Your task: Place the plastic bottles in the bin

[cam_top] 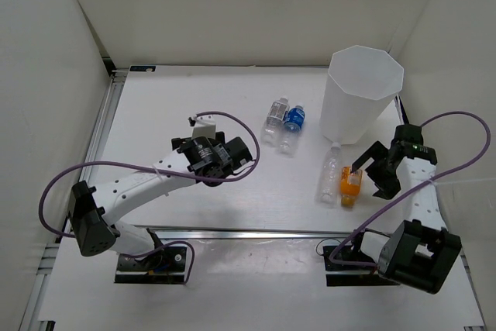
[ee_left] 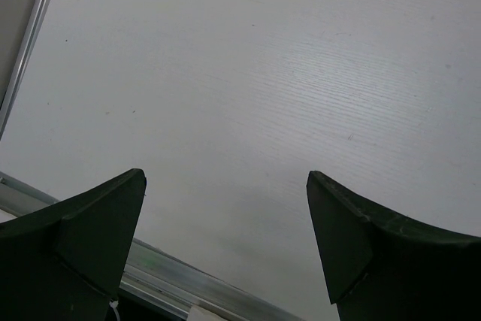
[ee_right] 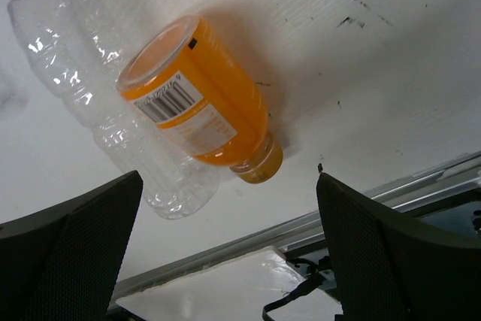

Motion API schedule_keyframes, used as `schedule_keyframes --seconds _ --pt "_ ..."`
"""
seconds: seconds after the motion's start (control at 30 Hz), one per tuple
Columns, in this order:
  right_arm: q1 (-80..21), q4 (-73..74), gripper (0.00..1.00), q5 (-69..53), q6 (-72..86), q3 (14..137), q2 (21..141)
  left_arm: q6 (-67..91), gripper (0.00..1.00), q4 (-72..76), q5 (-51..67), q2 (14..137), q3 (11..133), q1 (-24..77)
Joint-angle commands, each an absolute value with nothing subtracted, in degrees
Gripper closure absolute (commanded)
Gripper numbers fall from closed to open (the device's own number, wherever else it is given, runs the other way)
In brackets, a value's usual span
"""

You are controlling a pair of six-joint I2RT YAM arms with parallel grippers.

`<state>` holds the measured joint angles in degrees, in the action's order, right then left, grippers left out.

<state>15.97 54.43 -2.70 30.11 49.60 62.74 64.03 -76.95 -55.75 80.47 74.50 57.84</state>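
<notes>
The orange bottle should next be grabbed by its labelled middle [cam_top: 351, 182] with my right gripper, so its end with the cap stays free to go into the bin [cam_top: 353, 114].
The bin [cam_top: 353, 114] stands upright at the back right of the table. An orange bottle [cam_top: 350, 186] and a plain clear bottle [cam_top: 330, 174] lie side by side in front of it. Both also show in the right wrist view, the orange one [ee_right: 195, 107] and the plain one [ee_right: 98, 88]. A clear bottle [cam_top: 275, 120] with a printed label and a blue-labelled bottle [cam_top: 292, 125] lie left of the bin. My right gripper [cam_top: 372, 173] is open and empty just right of the orange bottle, not touching it [ee_right: 229, 208]. My left gripper [cam_top: 225, 156] is open and empty over bare table [ee_left: 225, 216].
White walls enclose the table on three sides. A metal rail [cam_top: 256, 233] runs along the near edge, and it shows in the right wrist view [ee_right: 316, 219]. Another rail [cam_top: 105, 114] runs along the left edge. Purple cables [cam_top: 232, 125] loop from both arms.
</notes>
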Motion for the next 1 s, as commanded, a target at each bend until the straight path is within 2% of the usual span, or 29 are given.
schedule_keyframes --seconds 0.0,0.47,0.8,0.97 --pt "14.77 50.55 0.0 -1.41 26.72 49.83 64.78 63.63 0.01 -80.42 -57.13 79.89 74.44 58.62" --pt "13.01 45.36 0.01 -1.93 26.71 47.55 71.18 63.63 0.01 -80.42 -56.6 83.5 74.97 58.62" --pt "13.01 44.82 0.1 1.23 26.72 49.21 78.39 63.63 0.01 -80.95 -56.6 85.69 76.11 58.62" --pt "13.01 45.35 0.19 2.46 27.77 50.27 81.04 63.63 0.01 -80.95 -56.07 86.75 76.11 58.62"
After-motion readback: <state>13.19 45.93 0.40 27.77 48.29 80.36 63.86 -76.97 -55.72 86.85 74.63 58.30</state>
